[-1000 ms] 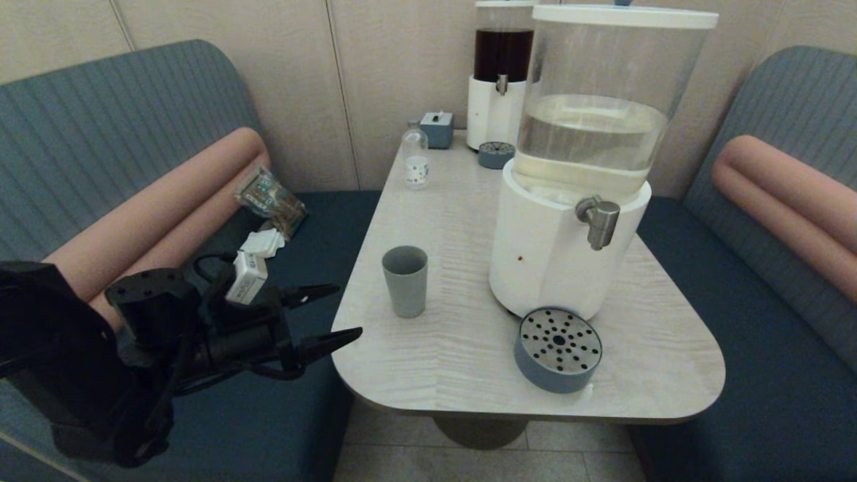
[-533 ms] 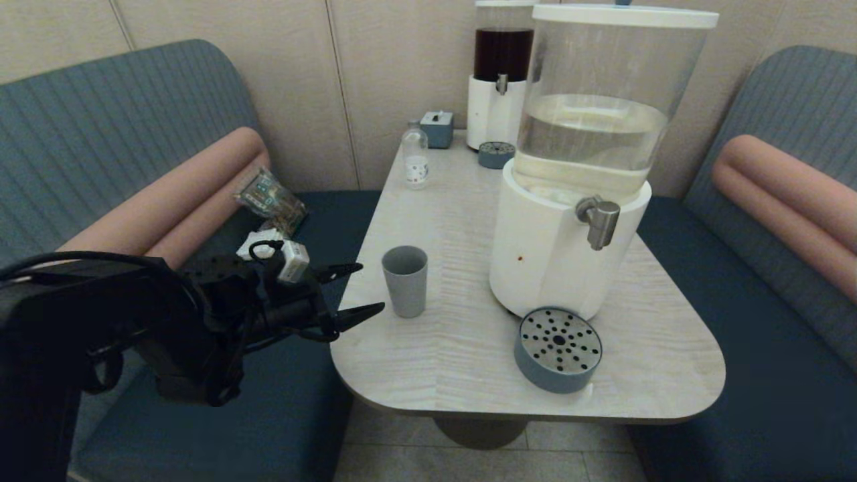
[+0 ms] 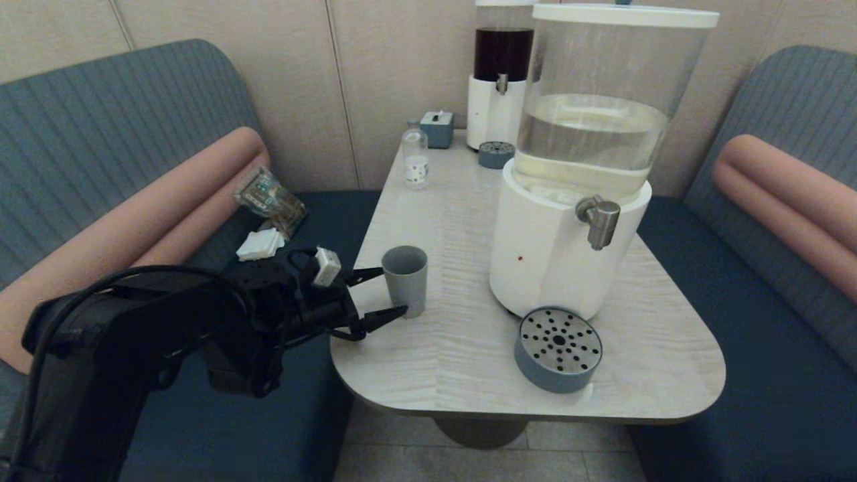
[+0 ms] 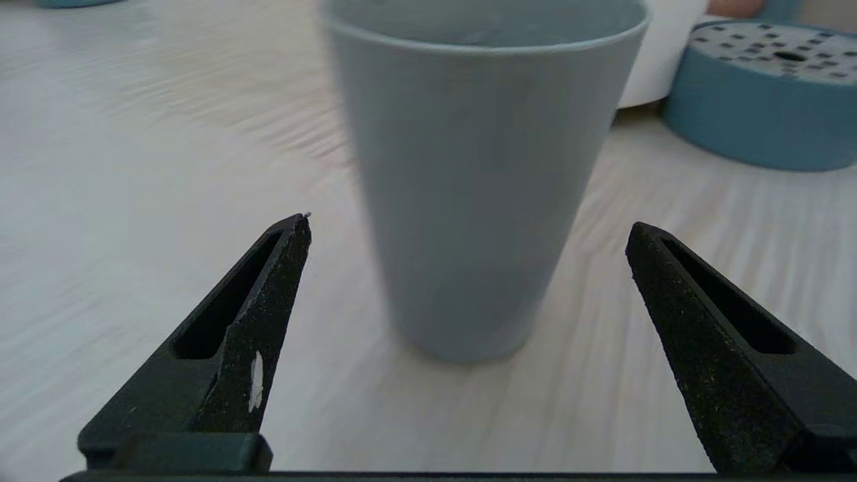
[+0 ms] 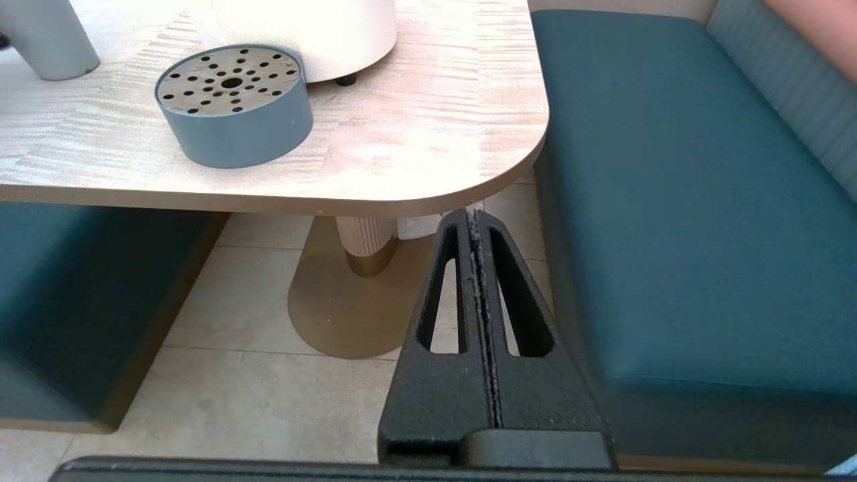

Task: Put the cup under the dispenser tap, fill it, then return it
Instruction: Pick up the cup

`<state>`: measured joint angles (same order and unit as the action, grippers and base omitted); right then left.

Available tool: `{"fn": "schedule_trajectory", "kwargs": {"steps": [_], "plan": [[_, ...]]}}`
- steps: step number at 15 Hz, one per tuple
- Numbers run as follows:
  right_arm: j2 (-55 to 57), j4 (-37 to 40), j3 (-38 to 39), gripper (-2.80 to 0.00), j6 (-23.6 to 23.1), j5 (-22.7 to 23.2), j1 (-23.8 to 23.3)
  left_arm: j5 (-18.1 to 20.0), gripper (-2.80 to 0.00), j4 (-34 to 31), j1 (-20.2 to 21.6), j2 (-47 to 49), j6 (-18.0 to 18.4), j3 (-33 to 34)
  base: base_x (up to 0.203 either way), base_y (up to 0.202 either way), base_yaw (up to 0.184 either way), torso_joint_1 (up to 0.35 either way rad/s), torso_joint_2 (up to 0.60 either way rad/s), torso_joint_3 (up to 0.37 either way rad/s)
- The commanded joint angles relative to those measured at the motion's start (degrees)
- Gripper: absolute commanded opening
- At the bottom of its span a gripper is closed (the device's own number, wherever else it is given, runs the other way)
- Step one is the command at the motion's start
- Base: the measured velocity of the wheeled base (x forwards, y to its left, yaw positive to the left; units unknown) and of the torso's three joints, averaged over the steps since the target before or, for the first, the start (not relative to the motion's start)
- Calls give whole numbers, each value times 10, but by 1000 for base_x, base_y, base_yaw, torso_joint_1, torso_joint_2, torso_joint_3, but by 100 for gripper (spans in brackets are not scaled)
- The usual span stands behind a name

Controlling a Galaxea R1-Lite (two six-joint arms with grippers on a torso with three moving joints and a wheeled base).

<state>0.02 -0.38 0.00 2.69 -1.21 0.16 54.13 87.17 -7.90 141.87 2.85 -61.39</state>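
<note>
The grey-blue cup's body is still mostly ahead of the open fingers, so my left gripper should move forward first and then close on the cup.
The grey-blue cup stands upright and empty on the pale table, left of the big white-based dispenser. My left gripper is open just at the cup's left side, its fingertips level with the cup's lower half and not touching it. In the left wrist view the cup fills the gap ahead of the left gripper. The dispenser tap sticks out over the perforated drip tray. My right gripper is shut and parked below the table's near right corner.
A small clear bottle, a grey box and a dark-red-liquid dispenser with its own drip tray stand at the table's far end. Packets lie on the left bench seat. The drip tray shows in the right wrist view.
My left arm has moved to the right and slightly to the back from beside the bench, bringing the open gripper over the table edge to the cup. The cup has not moved.
</note>
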Motion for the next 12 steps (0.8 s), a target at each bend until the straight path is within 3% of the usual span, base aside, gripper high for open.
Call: {"fn": "schedule_trajectory", "kwargs": {"steps": [1,6,7,12], "plan": [[1,-1,1,-280,0,0,0,-8,0,5,-24,8,-11,-12,0,0,0,0,0,0],[1,-1,1,-280,0,0,0,-47,0,5,-40,30,-35,-69,0,0,0,0,0,0],[1,-1,1,-280,0,0,0,-57,-280,5,-41,31,-39,-70,0,0,0,0,0,0],[1,-1,1,-280,0,0,0,-61,-280,5,-42,27,-38,-67,0,0,0,0,0,0]]}}
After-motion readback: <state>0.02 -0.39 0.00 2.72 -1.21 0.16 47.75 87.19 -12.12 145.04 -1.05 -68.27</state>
